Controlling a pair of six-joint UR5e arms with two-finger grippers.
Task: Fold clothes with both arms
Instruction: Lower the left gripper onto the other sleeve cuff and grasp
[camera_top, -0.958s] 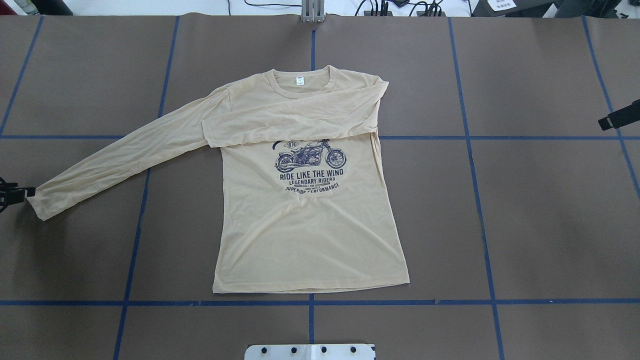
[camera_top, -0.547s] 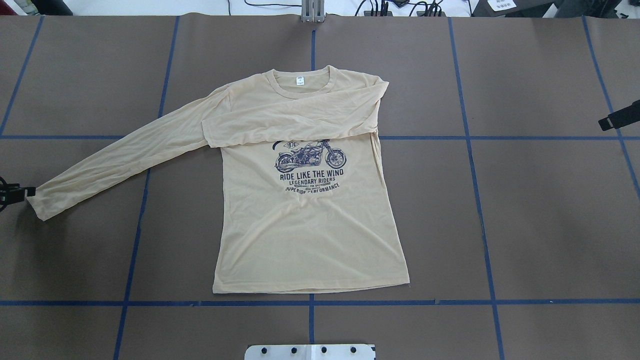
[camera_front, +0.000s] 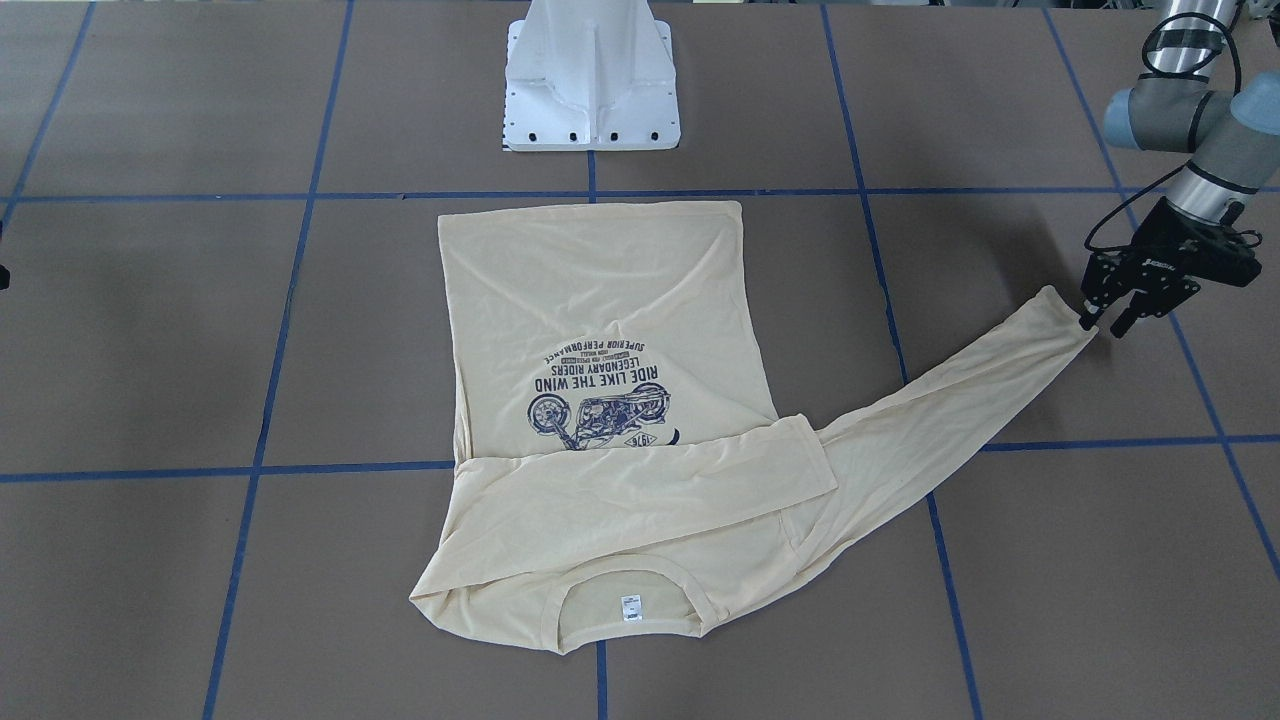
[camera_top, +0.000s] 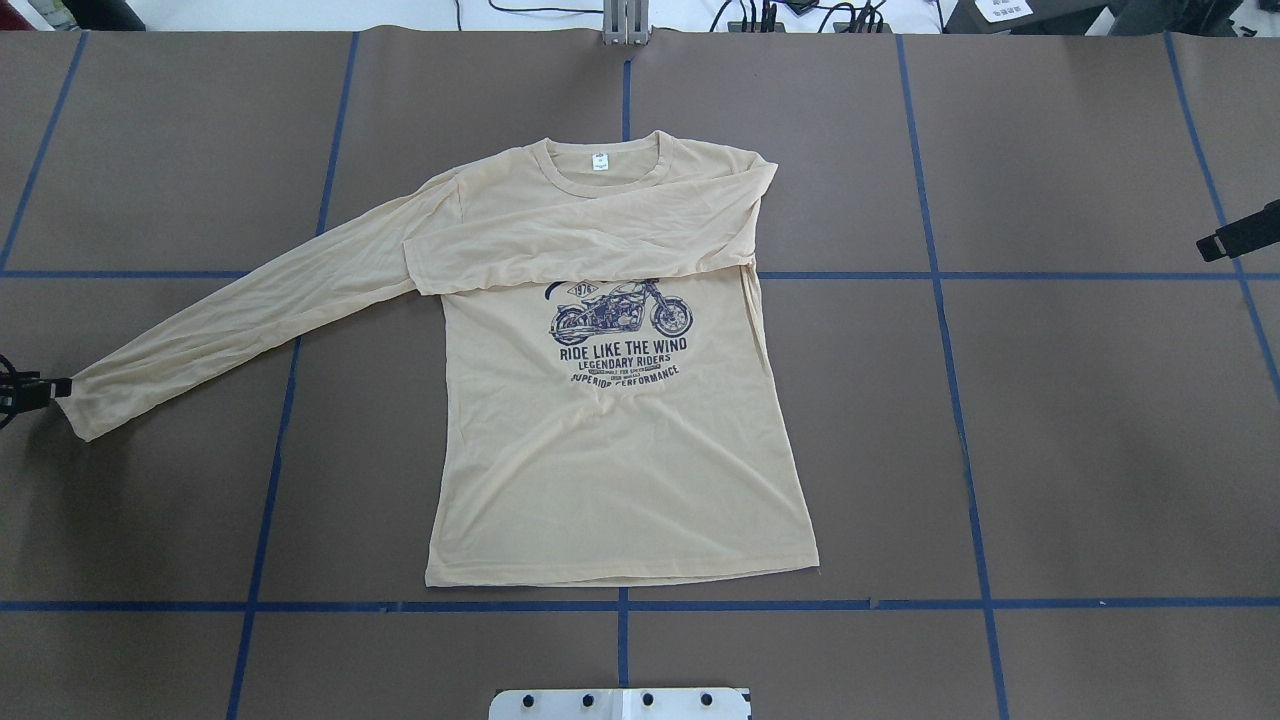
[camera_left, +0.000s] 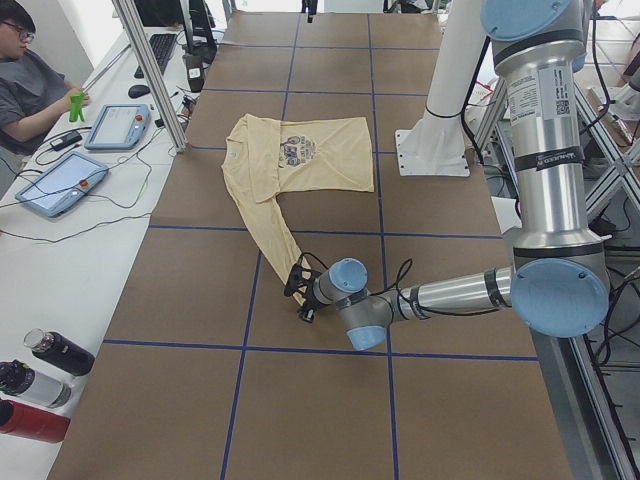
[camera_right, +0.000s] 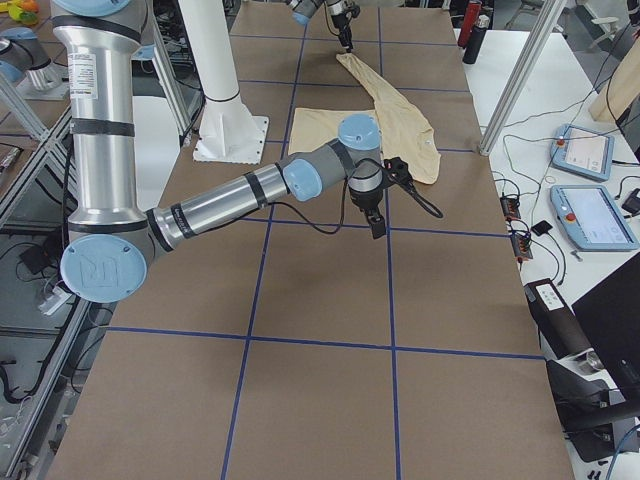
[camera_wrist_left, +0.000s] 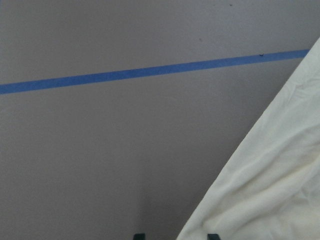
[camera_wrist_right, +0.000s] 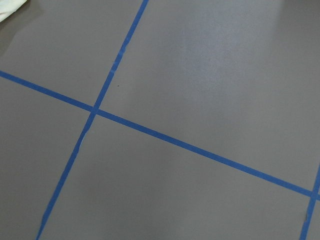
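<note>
I will fold the shirt, so my left gripper will next pinch the cuff (camera_top: 85, 405) at its edge, where the cloth ends between my fingers.
The cream-yellow long-sleeved shirt (camera_top: 610, 470) lies flat, print up, collar away from the robot. One sleeve is folded across the chest (camera_top: 590, 245). The other sleeve stretches out toward the robot's left, and its cuff (camera_top: 85, 405) rests on the table. My left gripper (camera_front: 1100, 325) is open and low at that cuff; in the left wrist view (camera_wrist_left: 176, 235) the cloth edge lies between the two fingertips. My right gripper (camera_top: 1215, 245) hovers over bare table far to the shirt's right. It also shows in the exterior right view (camera_right: 378, 228), and I cannot tell whether it is open or shut.
The white pedestal base (camera_front: 592, 80) stands just behind the shirt's hem. Blue tape lines (camera_top: 622, 605) grid the brown table. A side table with tablets (camera_left: 115, 125), bottles (camera_left: 40, 385) and a seated operator (camera_left: 30, 90) lies beyond the far edge.
The left gripper has settled slightly at the cuff, and the cuff's end has shifted a little. The shirt body and the right arm have not moved.
</note>
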